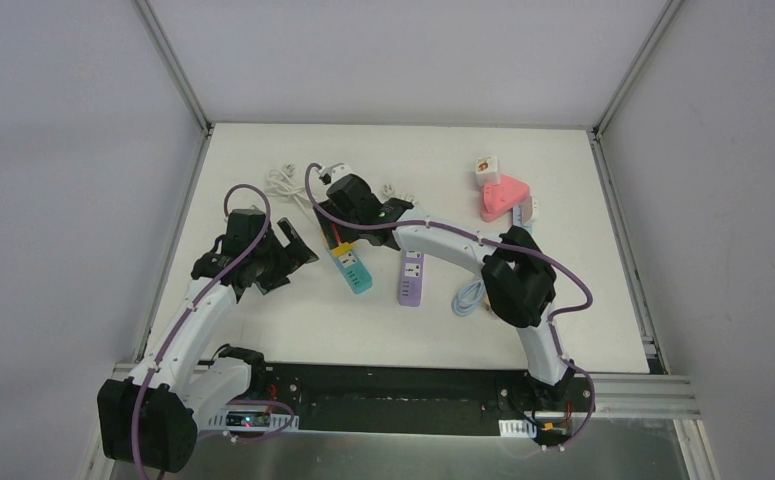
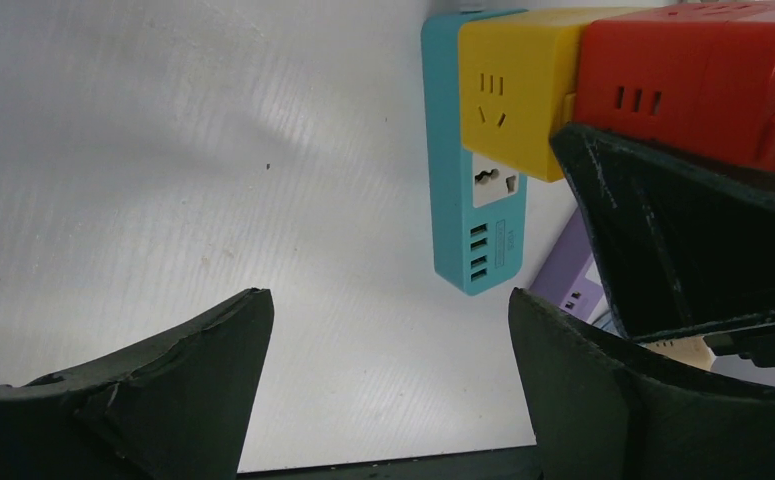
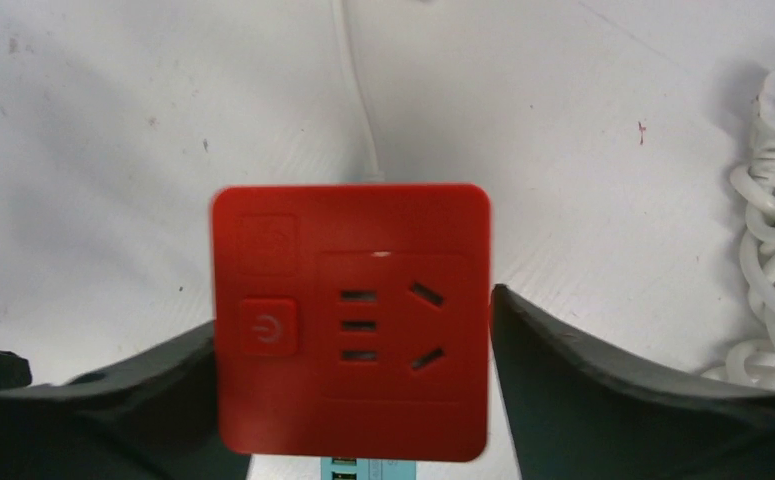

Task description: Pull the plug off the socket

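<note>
I need to pull the plug off next and leave the yellow adapter free, so I should grab the red plug [image 1: 337, 237] [image 3: 353, 320] by its opposite sides with my right gripper.
A teal power strip [image 1: 357, 276] lies mid-table with a yellow cube adapter [image 1: 344, 254] plugged into it and a red cube plug [image 1: 337, 237] stacked on the yellow cube. In the left wrist view the strip [image 2: 455, 220], yellow cube [image 2: 508, 90] and red cube [image 2: 703, 80] show at the upper right. My right gripper [image 1: 340, 226] is over the red plug [image 3: 353, 320]. Its jaws stand wide, one finger on each side of the plug [image 3: 603, 400], with a thin gap on the right side. My left gripper [image 1: 298, 255] is open and empty just left of the strip, over bare table [image 2: 388, 310].
A purple power strip [image 1: 410, 278] lies right of the teal one, with a light blue cable [image 1: 468, 297] beside it. A coiled white cable [image 1: 283, 180] lies at the back and shows in the right wrist view [image 3: 773, 250]. A pink socket block [image 1: 503, 197] sits at the back right.
</note>
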